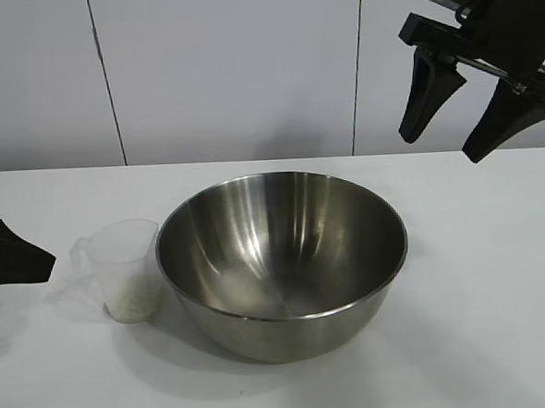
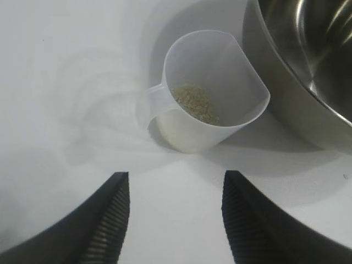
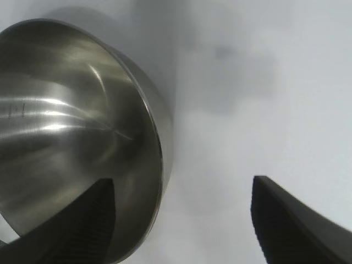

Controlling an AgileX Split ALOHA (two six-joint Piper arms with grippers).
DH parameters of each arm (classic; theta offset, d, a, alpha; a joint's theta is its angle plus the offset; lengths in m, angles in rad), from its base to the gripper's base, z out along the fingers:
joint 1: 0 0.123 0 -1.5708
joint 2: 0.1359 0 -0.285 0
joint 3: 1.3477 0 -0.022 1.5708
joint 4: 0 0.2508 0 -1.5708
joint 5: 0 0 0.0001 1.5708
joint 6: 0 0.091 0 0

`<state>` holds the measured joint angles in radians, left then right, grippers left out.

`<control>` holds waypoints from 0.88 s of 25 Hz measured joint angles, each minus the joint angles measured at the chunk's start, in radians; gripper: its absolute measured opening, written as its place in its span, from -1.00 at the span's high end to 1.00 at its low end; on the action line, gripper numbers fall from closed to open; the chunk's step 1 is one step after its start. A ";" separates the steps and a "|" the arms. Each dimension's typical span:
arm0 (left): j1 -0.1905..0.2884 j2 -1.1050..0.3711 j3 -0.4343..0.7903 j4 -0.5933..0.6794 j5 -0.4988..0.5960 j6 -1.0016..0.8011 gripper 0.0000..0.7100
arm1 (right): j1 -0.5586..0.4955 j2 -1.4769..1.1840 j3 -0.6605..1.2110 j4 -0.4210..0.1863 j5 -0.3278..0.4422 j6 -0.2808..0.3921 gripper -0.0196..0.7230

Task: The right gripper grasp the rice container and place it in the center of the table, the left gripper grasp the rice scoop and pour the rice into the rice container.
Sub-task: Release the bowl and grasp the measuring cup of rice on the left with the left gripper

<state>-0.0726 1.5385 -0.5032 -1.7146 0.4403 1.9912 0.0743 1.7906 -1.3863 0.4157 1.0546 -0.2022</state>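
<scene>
I will grab the rice scoop with my left gripper next by its side handle, because the steel bowl point(image 1: 180, 288) crowds the far side of the scoop's cup.
The rice container point(image 1: 282, 259), a wide shiny steel bowl, stands empty in the middle of the white table point(image 1: 483, 321). It also shows in the left wrist view point(image 2: 308, 66) and the right wrist view point(image 3: 71, 137). The rice scoop point(image 1: 125, 268), a translucent cup with a side handle, stands upright just left of the bowl with rice point(image 2: 196, 102) in its bottom. My left gripper point(image 2: 175, 190) is open and empty, low at the table's left edge, a short way from the scoop point(image 2: 209, 93). My right gripper point(image 1: 440, 150) is open and empty, raised above the bowl's right side.
A pale panelled wall point(image 1: 236, 67) stands behind the table. Bare tabletop lies to the right of the bowl and in front of it.
</scene>
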 joint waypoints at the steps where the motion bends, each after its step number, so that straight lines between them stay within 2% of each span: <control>1: 0.000 0.000 0.000 0.000 0.000 0.000 -0.05 | 0.000 0.000 0.000 0.000 0.000 0.000 -0.36; 17: 0.000 0.000 0.000 0.000 0.002 0.000 -0.05 | 0.000 0.000 0.000 0.000 0.001 0.000 -0.36; 22: 0.000 0.000 0.000 0.000 0.029 -0.007 -0.05 | 0.000 0.000 0.000 0.000 -0.053 0.000 -0.36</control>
<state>-0.0726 1.5385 -0.5032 -1.7146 0.4690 1.9838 0.0743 1.7906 -1.3863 0.4157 1.0013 -0.2022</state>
